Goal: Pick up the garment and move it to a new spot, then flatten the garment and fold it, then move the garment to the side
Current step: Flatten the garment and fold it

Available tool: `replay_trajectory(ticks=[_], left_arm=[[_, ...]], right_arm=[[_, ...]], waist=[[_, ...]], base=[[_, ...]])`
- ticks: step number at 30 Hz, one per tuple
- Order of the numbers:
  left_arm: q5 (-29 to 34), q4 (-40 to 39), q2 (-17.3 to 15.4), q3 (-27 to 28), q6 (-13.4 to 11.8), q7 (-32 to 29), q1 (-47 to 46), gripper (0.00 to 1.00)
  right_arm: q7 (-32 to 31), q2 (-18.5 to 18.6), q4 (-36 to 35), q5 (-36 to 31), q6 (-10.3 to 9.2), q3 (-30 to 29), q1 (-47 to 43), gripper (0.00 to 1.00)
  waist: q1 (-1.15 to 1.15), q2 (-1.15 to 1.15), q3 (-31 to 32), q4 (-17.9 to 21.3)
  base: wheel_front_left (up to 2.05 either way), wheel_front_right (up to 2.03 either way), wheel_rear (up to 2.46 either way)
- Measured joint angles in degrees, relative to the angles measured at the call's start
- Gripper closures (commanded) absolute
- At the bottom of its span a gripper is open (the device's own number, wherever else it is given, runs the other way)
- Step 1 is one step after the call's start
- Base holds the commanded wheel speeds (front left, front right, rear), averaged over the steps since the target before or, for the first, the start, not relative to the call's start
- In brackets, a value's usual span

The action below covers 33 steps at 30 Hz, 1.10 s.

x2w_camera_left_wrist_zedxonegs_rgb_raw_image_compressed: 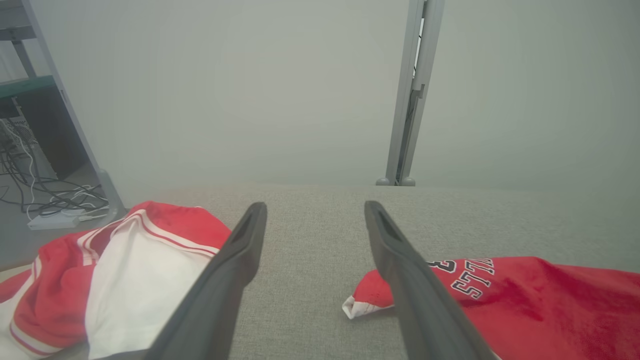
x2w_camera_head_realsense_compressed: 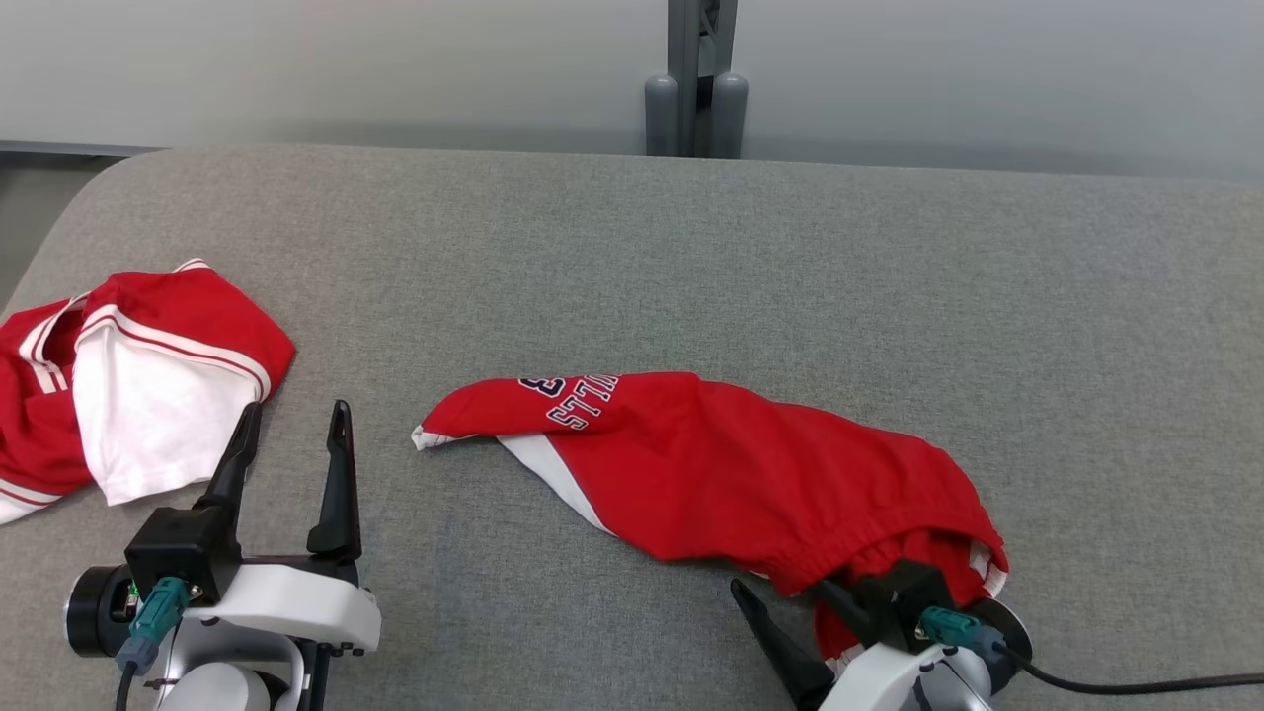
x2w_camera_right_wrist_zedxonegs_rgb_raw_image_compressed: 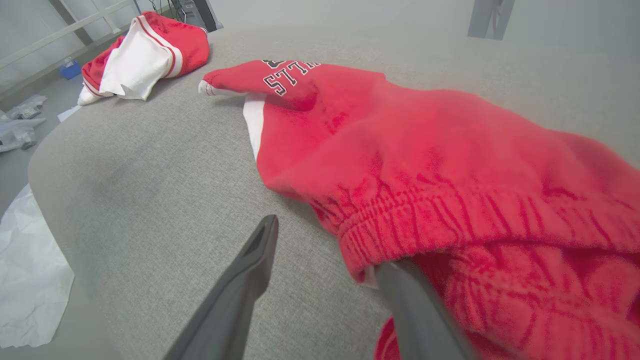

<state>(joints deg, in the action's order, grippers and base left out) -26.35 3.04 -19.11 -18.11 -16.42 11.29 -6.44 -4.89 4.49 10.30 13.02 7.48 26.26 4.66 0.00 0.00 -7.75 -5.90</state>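
My right gripper will take hold of the shorts (x2w_camera_right_wrist_zedxonegs_rgb_raw_image_compressed: pixel 425 150) by their ribbed waistband (x2w_camera_right_wrist_zedxonegs_rgb_raw_image_compressed: pixel 390 234), so that it can spread them out flat.
The garment (x2w_camera_head_realsense_compressed: pixel 741 464), red shorts with a white side stripe and dark lettering, lies crumpled in the middle of the grey table (x2w_camera_head_realsense_compressed: pixel 691 247), its elastic waistband toward me. My right gripper (x2w_camera_head_realsense_compressed: pixel 780 592) is open at that waistband: one finger lies bare on the table, the other reaches under the waistband's edge. The right wrist view has the gripper (x2w_camera_right_wrist_zedxonegs_rgb_raw_image_compressed: pixel 332 245) straddling the edge of the shorts (x2w_camera_right_wrist_zedxonegs_rgb_raw_image_compressed: pixel 425 150). My left gripper (x2w_camera_head_realsense_compressed: pixel 296 407) stands open and empty left of the shorts. In the left wrist view its fingers (x2w_camera_left_wrist_zedxonegs_rgb_raw_image_compressed: pixel 315 205) frame bare table, with the shorts' leg (x2w_camera_left_wrist_zedxonegs_rgb_raw_image_compressed: pixel 525 300) on the right.
A second red-and-white garment (x2w_camera_head_realsense_compressed: pixel 128 385) lies bunched at the table's left edge, close to my left gripper. A grey post (x2w_camera_head_realsense_compressed: pixel 696 79) stands behind the far edge. A black cable (x2w_camera_head_realsense_compressed: pixel 1136 683) trails from my right wrist. White paper (x2w_camera_right_wrist_zedxonegs_rgb_raw_image_compressed: pixel 30 275) lies on the floor.
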Motion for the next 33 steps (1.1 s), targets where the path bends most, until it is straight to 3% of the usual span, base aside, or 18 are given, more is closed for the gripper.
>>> replay_trajectory(ticks=[5,8,14,19,23,27,33], left_arm=[[-0.1,0.0,-0.1,0.4,-0.1,0.3,-0.4,0.0],[-0.2,0.1,-0.3,0.9,-0.3,0.6,-0.5,0.0],[-0.5,-0.5,-0.4,1.4,-0.4,0.9,-1.1,0.0],[-0.5,-0.6,-0.2,1.3,-0.4,1.2,-2.0,0.0],[-0.5,-0.2,0.2,0.5,0.2,1.4,-3.2,0.0],[-0.6,0.6,1.2,-0.4,1.1,1.7,-5.0,0.0],[-0.5,2.4,2.6,-1.8,2.4,2.3,-7.5,0.0]], right_arm=[[-2.3,0.2,-1.0,4.3,0.0,0.6,1.7,1.0],[-6.0,1.9,-5.6,8.5,0.0,0.6,2.1,1.0],[-19.1,6.9,-18.7,18.1,0.0,-1.3,2.3,1.0],[-30.9,8.5,-25.4,28.4,0.0,-8.3,2.6,1.0],[-36.2,8.2,-23.5,32.1,0.0,-16.8,6.6,1.0],[-39.4,8.0,-15.4,32.3,0.0,-23.2,11.6,1.0],[-40.2,8.1,-5.2,30.9,0.0,-24.4,17.1,1.0]], waist=[[0.0,0.0,-0.9,1.1],[0.0,0.0,-1.3,2.3],[0.0,0.0,-2.9,4.2],[0.0,0.0,-4.7,4.8],[0.0,0.0,-6.3,4.4],[0.0,0.0,-7.8,3.2],[0.0,0.0,-10.2,0.4]], base=[[0.0,0.0,0.0],[0.0,0.0,0.0],[0.0,0.0,0.0],[0.0,0.0,0.0],[0.0,0.0,0.0],[0.0,0.0,0.0],[0.0,0.0,0.0]])
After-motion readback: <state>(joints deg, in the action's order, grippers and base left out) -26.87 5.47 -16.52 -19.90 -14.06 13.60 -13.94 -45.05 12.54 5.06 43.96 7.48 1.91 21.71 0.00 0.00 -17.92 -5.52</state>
